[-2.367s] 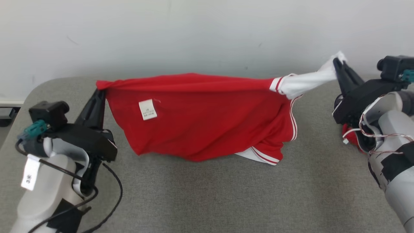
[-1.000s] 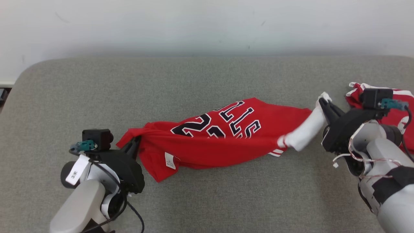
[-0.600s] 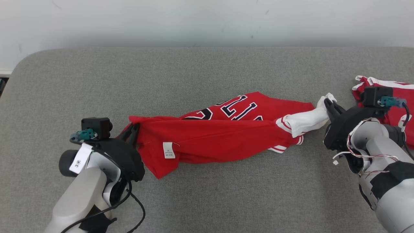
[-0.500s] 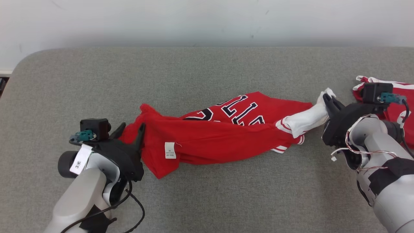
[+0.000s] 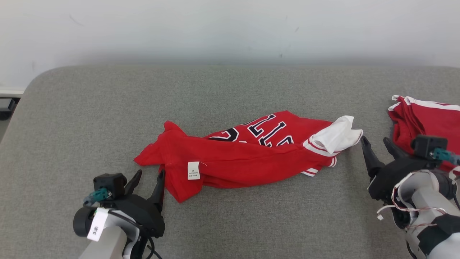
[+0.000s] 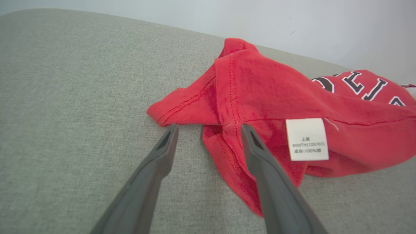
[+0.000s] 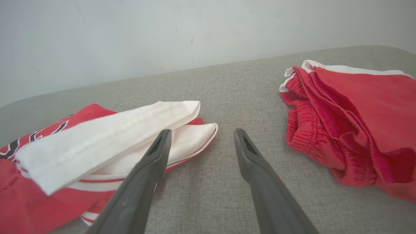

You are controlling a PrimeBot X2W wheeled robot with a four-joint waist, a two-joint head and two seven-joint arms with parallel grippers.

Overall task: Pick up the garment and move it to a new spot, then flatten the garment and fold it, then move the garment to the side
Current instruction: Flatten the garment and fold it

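Note:
I should next pinch that red hem (image 5: 161, 166) with my left gripper, because the stitched hem of the loose, wrinkled shirt arches above the layer below.
The garment (image 5: 248, 154) is a red shirt with dark lettering, a white sleeve (image 5: 337, 136) and a white care tag (image 5: 193, 170). It lies rumpled on the grey table (image 5: 230, 90), stretched left to right. My left gripper (image 5: 149, 175) stands open just short of the shirt's left corner (image 6: 208, 107), holding nothing. In the left wrist view my left gripper (image 6: 208, 129) has its right finger over the red hem. My right gripper (image 5: 375, 141) is open beside the white sleeve (image 7: 107, 139), apart from it; in its wrist view, my right gripper (image 7: 200, 133) holds nothing.
A second red garment with white trim (image 5: 427, 118) lies bunched at the table's right edge, just behind my right arm; the same red garment (image 7: 351, 113) lies right of the fingers in the right wrist view. A pale wall (image 5: 230, 28) rises behind the table.
Both grippers have opened and let go of the shirt, then drawn back toward me. The shirt now lies slack on the table. The head camera has shifted slightly.

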